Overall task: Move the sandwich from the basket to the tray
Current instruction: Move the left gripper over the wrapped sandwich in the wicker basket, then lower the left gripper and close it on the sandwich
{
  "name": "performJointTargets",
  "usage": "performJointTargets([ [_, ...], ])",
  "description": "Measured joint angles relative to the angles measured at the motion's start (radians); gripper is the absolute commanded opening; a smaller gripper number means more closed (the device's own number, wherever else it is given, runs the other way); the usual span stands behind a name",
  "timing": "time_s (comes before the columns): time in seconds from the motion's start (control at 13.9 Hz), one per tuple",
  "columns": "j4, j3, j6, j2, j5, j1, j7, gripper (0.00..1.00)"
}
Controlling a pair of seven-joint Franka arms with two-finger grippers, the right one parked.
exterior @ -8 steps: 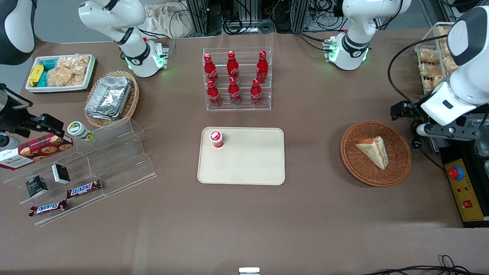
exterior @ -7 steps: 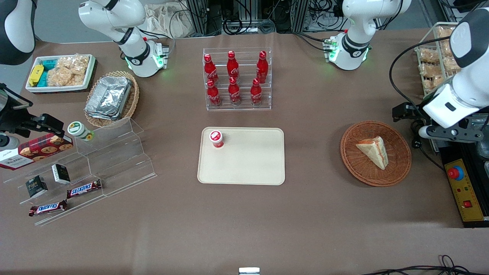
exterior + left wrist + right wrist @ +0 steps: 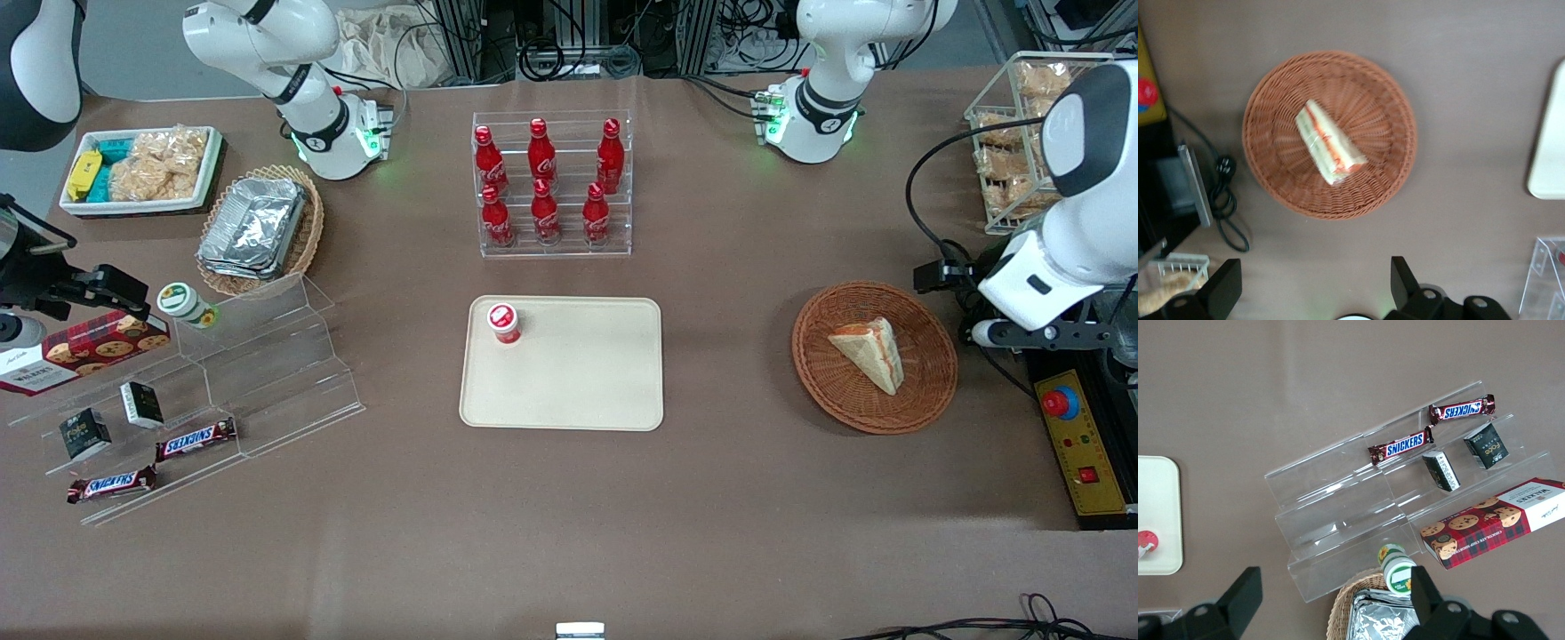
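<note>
Next, my left gripper should grab the sandwich's wrapped end [image 3: 881,327], to place the sandwich on the beige tray [image 3: 587,382].
The sandwich [image 3: 869,352], a pale wedge with a red-orange filling edge, lies in the round reddish-brown wicker basket [image 3: 818,378]. The beige tray [image 3: 587,382] sits mid-table, toward the parked arm's end from the basket. My left gripper [image 3: 978,332] hangs above the table just beside the basket, toward the working arm's end. In the left wrist view the gripper [image 3: 1313,288] is open over bare table, its fingers [image 3: 1225,292] wide apart and holding nothing. The sandwich [image 3: 1330,143] and basket [image 3: 1265,113] lie ahead of it, and the tray's edge [image 3: 1548,147] shows.
A small red-capped bottle [image 3: 503,323] stands on the tray. A clear rack of red cola bottles [image 3: 551,182] is farther from the camera. A wire rack of snack bags [image 3: 1022,133] and a control box with a red button [image 3: 1062,404] flank the gripper.
The working arm has swung, carrying the gripper a little nearer the front camera beside the basket and uncovering more of the wire rack. Sandwich and basket have not moved.
</note>
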Motion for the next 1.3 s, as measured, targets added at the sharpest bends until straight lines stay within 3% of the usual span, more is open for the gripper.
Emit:
performJointTargets([
  [0.72,-0.394,0.012,0.480,-0.004,0.031,0.001,-0.561,1.00],
  [1.3,-0.506,0.018,0.752,0.094,0.058,0.010,-0.653,1.00],
])
